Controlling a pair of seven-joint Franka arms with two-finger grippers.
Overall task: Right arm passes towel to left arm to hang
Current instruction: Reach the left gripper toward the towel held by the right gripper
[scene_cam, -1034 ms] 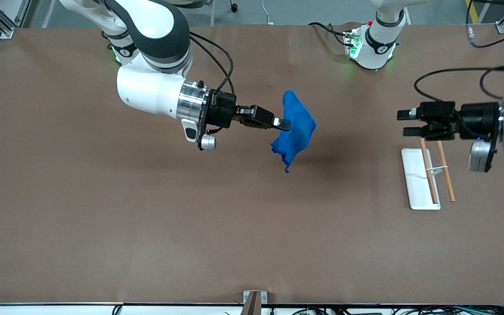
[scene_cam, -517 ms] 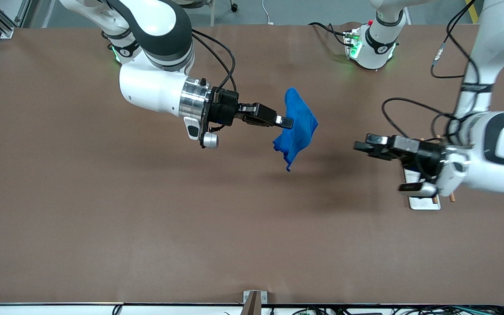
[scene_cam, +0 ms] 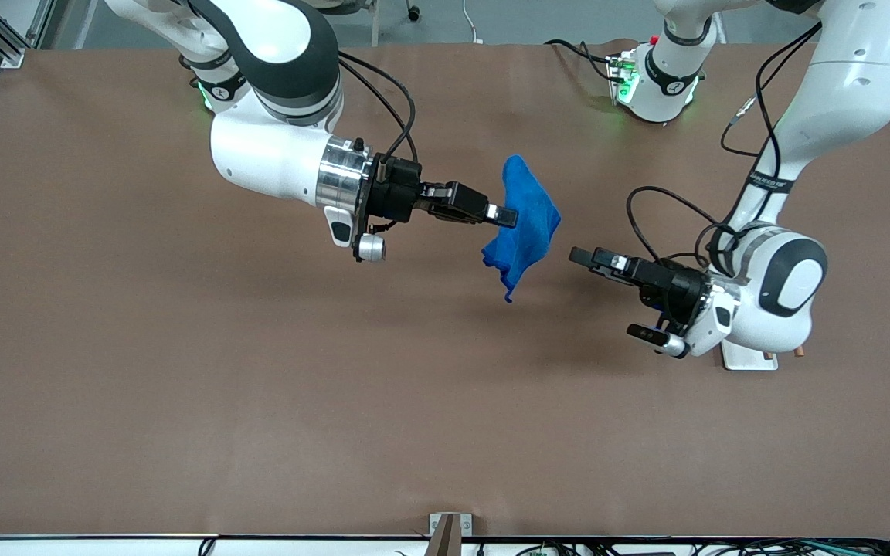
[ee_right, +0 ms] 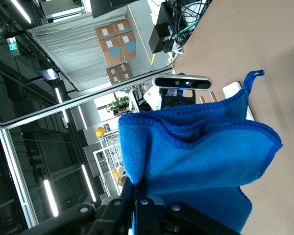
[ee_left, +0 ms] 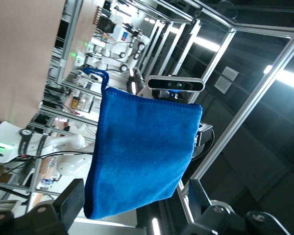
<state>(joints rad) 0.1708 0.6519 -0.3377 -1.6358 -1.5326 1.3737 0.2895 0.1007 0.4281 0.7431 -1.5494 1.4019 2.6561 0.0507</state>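
The blue towel needs to hang on the wooden sticks, so my left gripper should grab it next by its hanging hemmed edge [scene_cam: 537, 242].
My right gripper [scene_cam: 505, 217] is shut on a folded edge of the bright blue towel [scene_cam: 528, 222] and holds it up over the middle of the table. The towel hangs down from the shut jaws, with its corner loop [ee_right: 255, 74] free. In the right wrist view the gripper [ee_right: 142, 188] pinches a bunched fold of the towel [ee_right: 201, 161]. My left gripper [scene_cam: 580, 256] is open and empty, level with the towel and a short gap away, pointing at it. In the left wrist view the towel [ee_left: 142, 152] hangs flat ahead of the gripper [ee_left: 134, 198], between its spread fingers [ee_left: 71, 198].
A white tray [scene_cam: 746, 358] with thin wooden sticks lies toward the left arm's end of the table, mostly hidden under the left arm. The arm bases [scene_cam: 653, 85] [scene_cam: 217, 91] stand along the table edge farthest from the front camera. A small bracket [scene_cam: 449, 525] sits at the nearest edge.
The left arm has swung from over the white tray toward the towel, and its open gripper now points at it. The right gripper and the towel have barely moved.
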